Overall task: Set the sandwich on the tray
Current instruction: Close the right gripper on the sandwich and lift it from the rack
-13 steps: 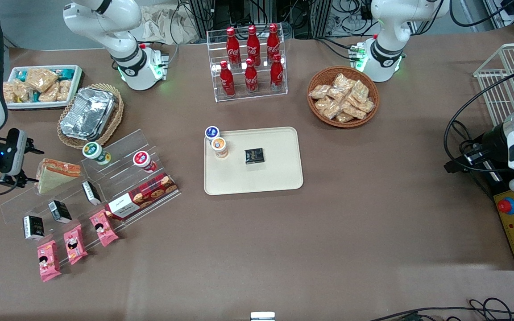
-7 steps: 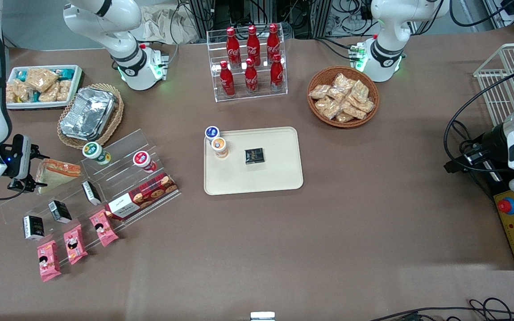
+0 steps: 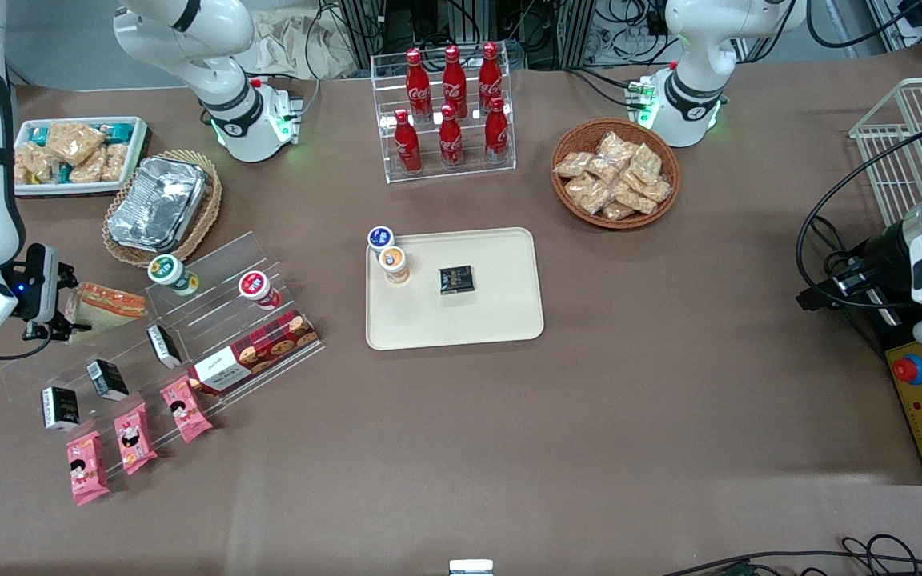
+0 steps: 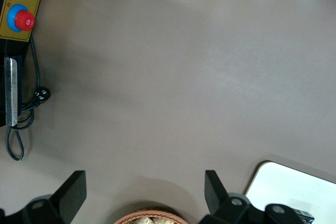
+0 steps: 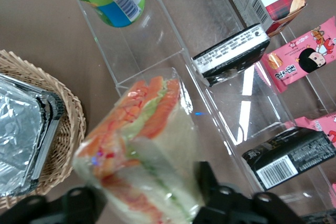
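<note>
My right gripper is still closing around the wrapped sandwich at its wide bread end [image 3: 88, 309]. Next, my gripper should finish closing on the sandwich, then lift it and set it onto the cream-beige tray [image 3: 501, 320].
The sandwich [image 3: 111, 300], a film-wrapped wedge of pale bread with an orange-red filling edge, is between the fingers of my right gripper at the top step of a clear acrylic stand at the working arm's end of the table. My gripper [image 3: 69, 305] is at the sandwich's outer end, still closing on it, one finger on each side of it. The right wrist view shows the sandwich [image 5: 143, 142] in the gap in my gripper [image 5: 144, 199], its fingers [image 5: 211, 182] not yet tight against the wrap. The cream-beige tray [image 3: 501, 320] lies flat at the table's middle, and a corner of the tray [image 4: 294, 184] shows in the left wrist view.
On the tray stand an orange-lidded cup [image 3: 393, 262] and a small black packet [image 3: 456, 279]; a blue-lidded cup [image 3: 380, 238] is at its corner. The stand [image 3: 213, 320] holds cups, black boxes, a red biscuit box and pink packets. A foil container in a basket [image 3: 158, 204] sits nearby.
My gripper has begun to close on the sandwich, and its fingers are still wide apart around the sandwich's end. The tray and everything on it have stayed put.
</note>
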Controlling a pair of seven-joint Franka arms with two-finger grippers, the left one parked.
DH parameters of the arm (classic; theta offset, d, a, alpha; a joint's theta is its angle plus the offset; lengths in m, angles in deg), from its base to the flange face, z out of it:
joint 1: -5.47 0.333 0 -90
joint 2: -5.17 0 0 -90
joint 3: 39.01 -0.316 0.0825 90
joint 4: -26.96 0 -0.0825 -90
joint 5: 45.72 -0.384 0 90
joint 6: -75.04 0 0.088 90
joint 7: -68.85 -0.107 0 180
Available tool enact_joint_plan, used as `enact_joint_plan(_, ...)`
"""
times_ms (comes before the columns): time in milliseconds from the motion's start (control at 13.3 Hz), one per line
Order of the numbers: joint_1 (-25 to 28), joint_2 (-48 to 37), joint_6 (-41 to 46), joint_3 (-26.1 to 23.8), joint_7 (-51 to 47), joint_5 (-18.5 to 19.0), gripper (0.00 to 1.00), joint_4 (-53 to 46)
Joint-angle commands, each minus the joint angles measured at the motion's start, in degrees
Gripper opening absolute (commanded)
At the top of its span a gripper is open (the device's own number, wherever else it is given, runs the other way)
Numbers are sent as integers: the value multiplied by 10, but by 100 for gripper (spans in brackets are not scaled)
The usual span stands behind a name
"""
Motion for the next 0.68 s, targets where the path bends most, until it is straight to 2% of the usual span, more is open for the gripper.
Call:
enact_joint_plan(0, -6, 6, 2, 0, 16, -25, 47, 1)
enact_joint_plan(151, -6, 6, 3, 0, 19, -25, 21, 0)
enact_joint_plan(226, -6, 5, 3, 0, 19, -25, 5, -1)
enact_joint_plan(603, -5, -34, 5, 6, -7, -24, 2, -12)
